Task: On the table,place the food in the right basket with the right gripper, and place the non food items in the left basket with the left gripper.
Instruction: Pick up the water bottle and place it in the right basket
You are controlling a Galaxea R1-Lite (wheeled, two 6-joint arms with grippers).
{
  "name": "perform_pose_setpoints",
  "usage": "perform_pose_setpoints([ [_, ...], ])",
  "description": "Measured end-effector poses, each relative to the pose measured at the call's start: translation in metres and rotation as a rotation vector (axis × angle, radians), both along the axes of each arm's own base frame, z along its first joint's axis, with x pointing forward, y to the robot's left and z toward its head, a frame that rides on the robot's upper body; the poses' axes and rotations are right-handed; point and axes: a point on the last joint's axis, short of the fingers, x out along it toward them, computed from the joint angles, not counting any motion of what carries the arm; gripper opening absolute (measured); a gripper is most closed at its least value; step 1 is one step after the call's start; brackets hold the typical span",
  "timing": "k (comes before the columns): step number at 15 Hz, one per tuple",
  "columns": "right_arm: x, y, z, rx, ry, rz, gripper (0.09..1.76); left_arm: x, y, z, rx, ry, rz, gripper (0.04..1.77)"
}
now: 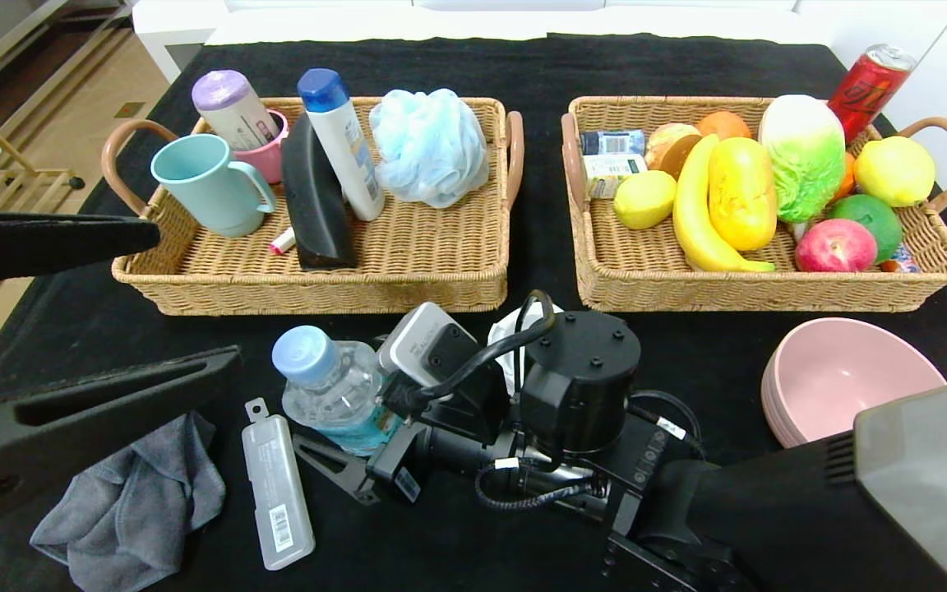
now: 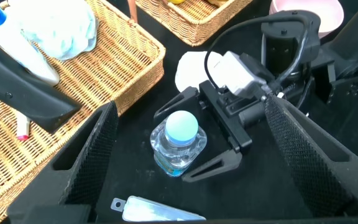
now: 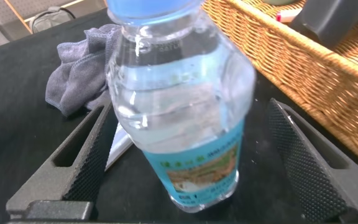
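Observation:
The bottle needs to go to the right basket with its pale blue cap free, so my right gripper should grab the bottle by its labelled body [image 1: 362,426] [image 3: 197,165] next.
The clear water bottle [image 1: 334,395] with a pale blue cap stands upright on the black table [image 1: 71,329], in front of the two baskets. My right gripper [image 1: 332,411] is low at the table's middle and open, with one finger on each side of the bottle [image 3: 185,124]. In the right wrist view there is a gap between each finger and the bottle. My left gripper [image 1: 194,296] hovers open at the left, above and short of the bottle [image 2: 176,143], holding nothing. The right basket [image 1: 769,292] holds a lemon [image 1: 644,199] and a long yellow fruit [image 1: 741,193]. The left basket [image 1: 317,288] holds toiletries.
A grey cloth [image 1: 132,493] and a clear plastic case [image 1: 276,489] lie at the front left. A pink bowl [image 1: 835,378] sits front right, and a white object [image 1: 510,329] lies partly under the right arm. The right basket also holds a banana [image 1: 699,218], a cabbage [image 1: 802,156] and a red can [image 1: 868,86].

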Motion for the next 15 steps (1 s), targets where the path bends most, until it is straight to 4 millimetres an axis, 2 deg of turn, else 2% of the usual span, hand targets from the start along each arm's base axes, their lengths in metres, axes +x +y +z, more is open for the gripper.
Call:
perform_pose_setpoints([
  [8,-0.001,0.01,-0.004,0.005,-0.004,0.021,1.71,-0.001,0.001,0.002,-0.005,-0.004,0.005,1.72],
  [15,0.007,0.021,-0.005,0.042,-0.028,0.02,1.71,0.003,0.002,0.003,-0.023,-0.024,0.029,1.72],
])
